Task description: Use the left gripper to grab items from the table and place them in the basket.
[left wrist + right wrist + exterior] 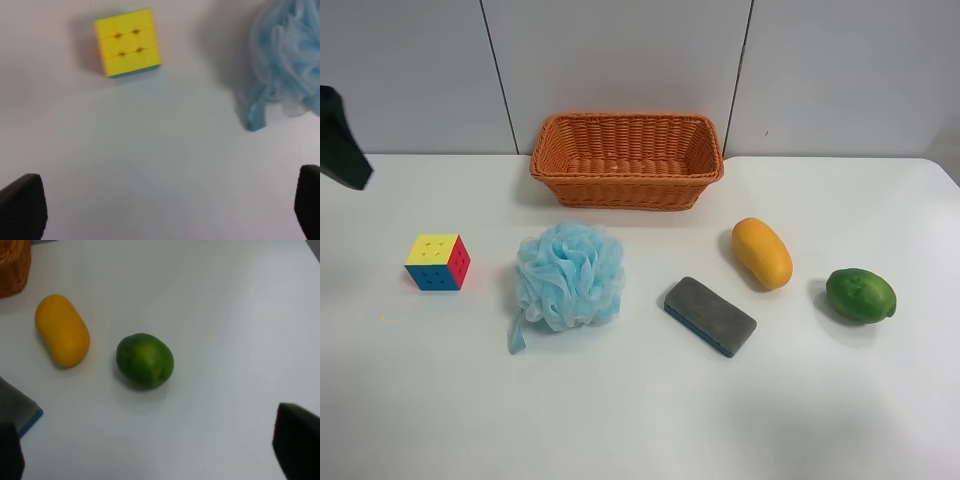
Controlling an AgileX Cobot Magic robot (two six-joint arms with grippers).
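The light-blue pouf has to get into the basket, so the left gripper should next grip the pouf by its ruffled mesh body [570, 272].
The orange wicker basket [560, 165] stands at the back of the white table [620, 400], and nothing shows inside it. In front lie the colourful puzzle cube [438, 262], light-blue pouf [570, 275], grey-and-blue eraser [710, 315], yellow-orange mango [762, 252] and green fruit [860, 295]. My left gripper [165, 205] is open and empty, above bare table, with the cube [128, 41] and pouf [285, 60] ahead of it. My right gripper [152, 447] is open and empty, short of the green fruit [145, 360] and mango [62, 330].
A dark part of the arm [340, 140] at the exterior high view's left shows at the frame edge, higher up and nearer than the cube. A grey panelled wall stands behind the table. The eraser's corner [22, 410] and basket's corner [12, 265] show in the right wrist view.
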